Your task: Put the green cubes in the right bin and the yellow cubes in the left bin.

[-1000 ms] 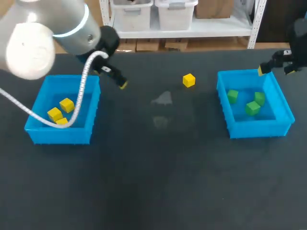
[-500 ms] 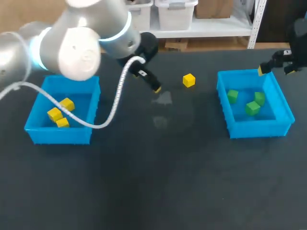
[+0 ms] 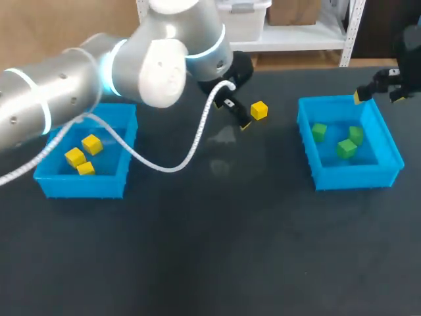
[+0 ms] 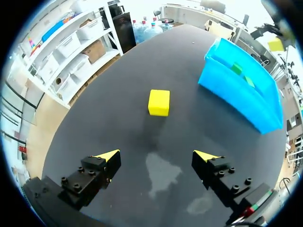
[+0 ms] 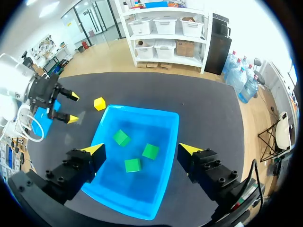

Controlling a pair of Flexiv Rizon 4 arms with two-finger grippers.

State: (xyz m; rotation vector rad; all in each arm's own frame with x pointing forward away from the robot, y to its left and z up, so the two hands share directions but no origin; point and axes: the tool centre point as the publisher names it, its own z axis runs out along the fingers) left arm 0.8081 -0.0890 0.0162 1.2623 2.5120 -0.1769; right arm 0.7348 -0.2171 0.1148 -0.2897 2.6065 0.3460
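I need to take hold of the lone yellow cube point(image 3: 259, 110) by its opposite sides with my left gripper next, so that I can sort it into the yellow cubes' bin point(image 3: 105, 163).
A lone yellow cube point(image 3: 259, 110) lies on the black table, between the bins toward the back. My left gripper point(image 3: 242, 120) hovers just left of it, open; in the left wrist view the cube point(image 4: 159, 102) lies a short way ahead of the empty gripper point(image 4: 157, 155). The left bin point(image 3: 49, 181) holds three yellow cubes point(image 3: 92, 144). Three green cubes point(image 3: 346, 149) lie in the right bin point(image 3: 348, 178). My right gripper point(image 3: 377, 95) hangs open over that bin's back edge, the green cubes point(image 5: 151, 151) below its gripper point(image 5: 142, 149).
A pale smear point(image 3: 223, 136) marks the table just in front of the lone cube. The left arm's white cable point(image 3: 164, 164) loops low over the table between the left bin and the gripper.
My left arm has swung right from beside the left bin to just beside the lone yellow cube. The right arm has stayed still.
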